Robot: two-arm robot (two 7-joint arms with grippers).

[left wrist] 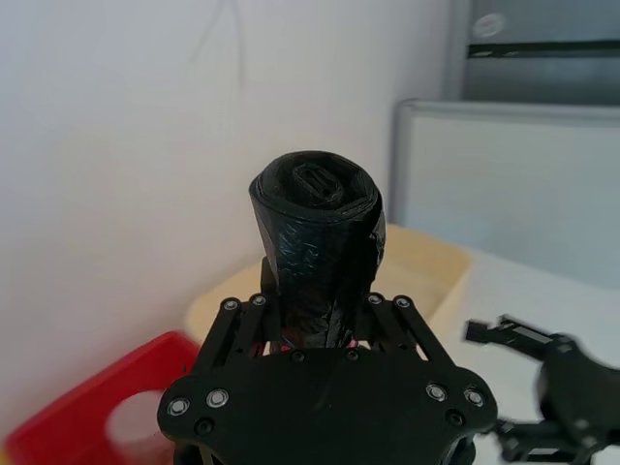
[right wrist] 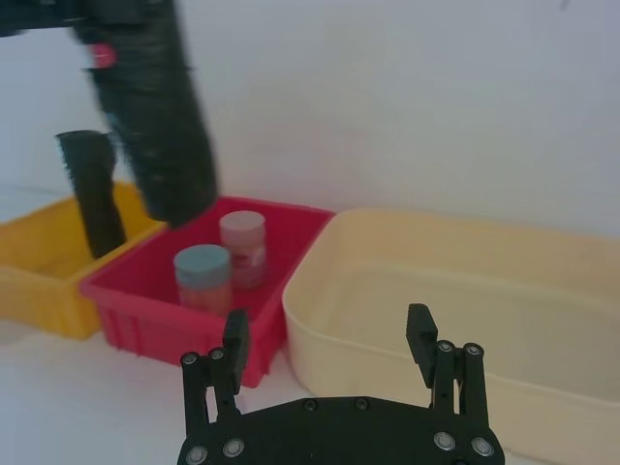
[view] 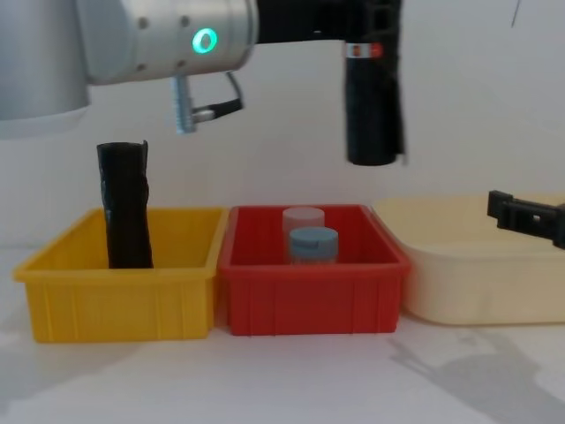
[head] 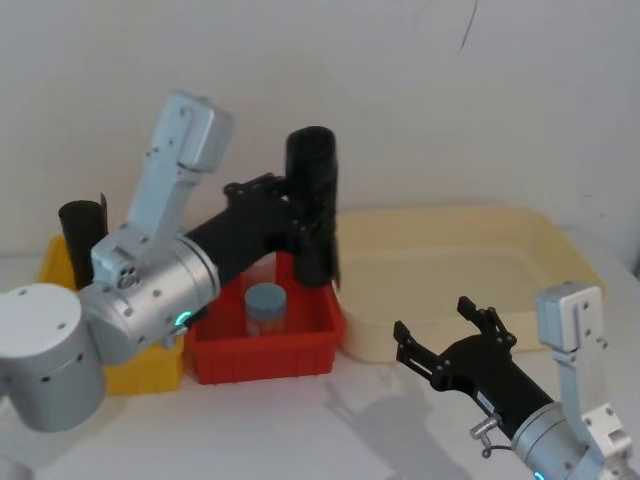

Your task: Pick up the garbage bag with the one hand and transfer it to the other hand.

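The black roll should go from my left gripper to my right gripper next, so my right gripper will grab the roll by its lower end (view: 373,146) (right wrist: 181,194).
The garbage bag (head: 313,200), a glossy black roll, hangs upright in the air above the back right of the red bin (head: 262,352). My left gripper (head: 296,212), on the green-ringed wrist, is shut around its upper half. The left wrist view looks down on the roll's coiled end (left wrist: 320,232) between the fingers (left wrist: 242,320). A small red label (view: 364,50) shows near the roll's top. My right gripper (head: 435,320) stands open with nothing in it, low and to the right, in front of the cream tub (head: 560,262) and apart from the roll (right wrist: 155,126).
A second black roll (view: 125,208) with an uneven top stands in the yellow bin (view: 115,296) on the left. Two capped jars (view: 311,240) sit in the red bin (view: 313,296). The cream tub (view: 477,269) fills the right side. Bare white table lies in front.
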